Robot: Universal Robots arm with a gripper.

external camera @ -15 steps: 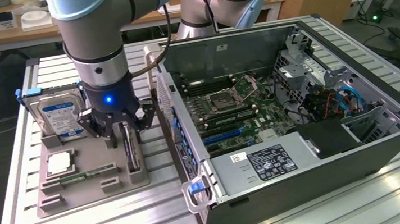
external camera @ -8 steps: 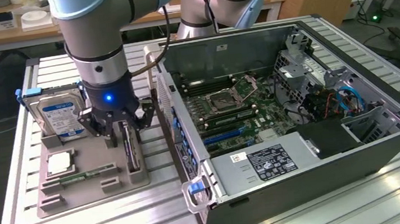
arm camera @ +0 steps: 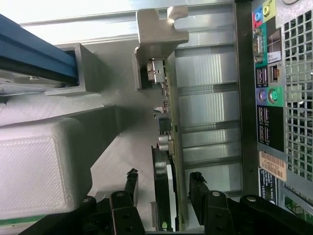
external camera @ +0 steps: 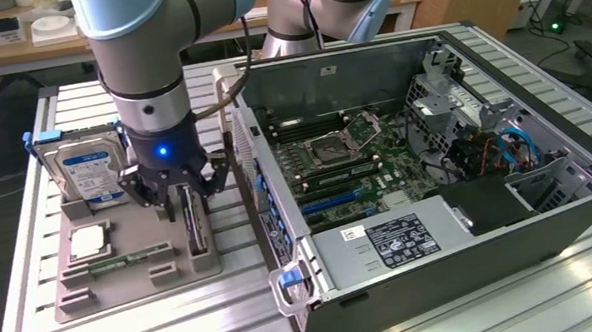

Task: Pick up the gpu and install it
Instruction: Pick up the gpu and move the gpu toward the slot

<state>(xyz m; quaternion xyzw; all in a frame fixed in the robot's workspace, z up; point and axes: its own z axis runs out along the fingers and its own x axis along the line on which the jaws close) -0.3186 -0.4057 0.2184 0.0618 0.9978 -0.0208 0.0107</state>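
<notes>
Next, my gripper grabs the GPU by its cooler end [external camera: 191, 213], where its flat sides face both fingers, since the GPU's silver bracket bends out wide.
The gpu [external camera: 193, 228] stands on its long edge in a slot of the grey holder tray [external camera: 137, 289], beside the open computer case [external camera: 429, 159]. In the wrist view the gpu [arm camera: 168, 142] shows edge-on, a thin green board with a black cooler and its silver bracket [arm camera: 159, 29] at the far end. My gripper [external camera: 181, 204] is lowered straight over the card. It is open [arm camera: 164, 186], one black finger [arm camera: 131, 183] on each side of the card, with a small gap to the board on both sides.
On the same tray are a silver hard drive with a blue label [external camera: 94, 174], a square processor [external camera: 90, 240] and a narrow memory stick [external camera: 128, 259]. The case lies open-side up, its motherboard [external camera: 341, 161] exposed; its rear port panel [arm camera: 269, 88] runs close beside the card.
</notes>
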